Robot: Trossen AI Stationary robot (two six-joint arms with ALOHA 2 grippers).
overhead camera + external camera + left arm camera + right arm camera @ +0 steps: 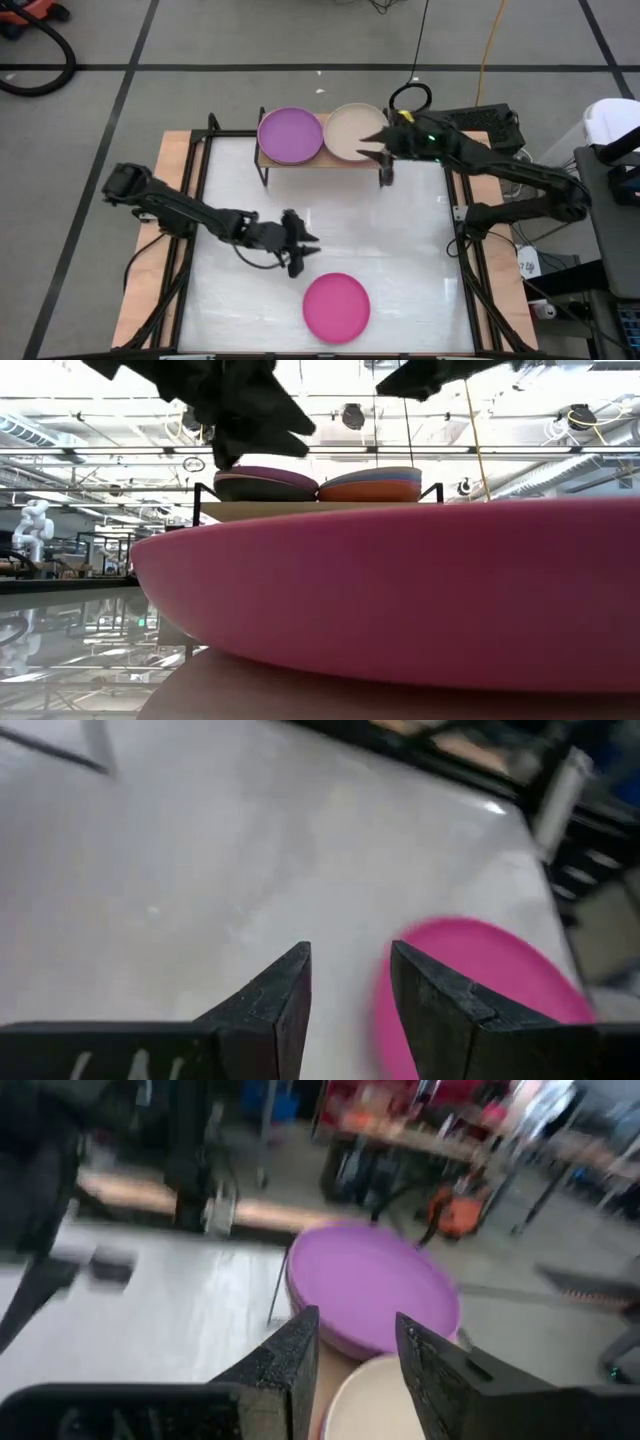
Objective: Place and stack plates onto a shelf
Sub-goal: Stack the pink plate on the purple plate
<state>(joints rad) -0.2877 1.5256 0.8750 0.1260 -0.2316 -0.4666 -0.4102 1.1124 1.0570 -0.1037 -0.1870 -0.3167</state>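
Next, my left gripper grabs the magenta plate by its rim (308, 292) and stacks it onto the purple plate (290, 135) on the shelf.
A magenta plate (337, 307) lies flat on the white table near its near edge and fills the low view as a magenta plate (400, 600). My left gripper (305, 250) hangs open just left of and beyond it; in the left wrist view the gripper (350, 955) shows the magenta plate (480, 980) past its fingers. On the shelf (330, 163) rest two stacks, one topped by a purple plate (290, 135), the other by a beige plate (352, 130). My right gripper (372, 145) is open above the beige plate's near right edge. Its wrist view, past the gripper (358, 1320), shows the purple plate (375, 1285) and the beige plate (380, 1400).
The low view shows the shelf (300, 510) carrying both stacks, several plates each. A black cable ring (410, 97) lies on the floor behind the shelf. Black frame rails (195, 190) run along the table's left and right sides. Bare white tabletop (400, 230) lies between shelf and magenta plate.
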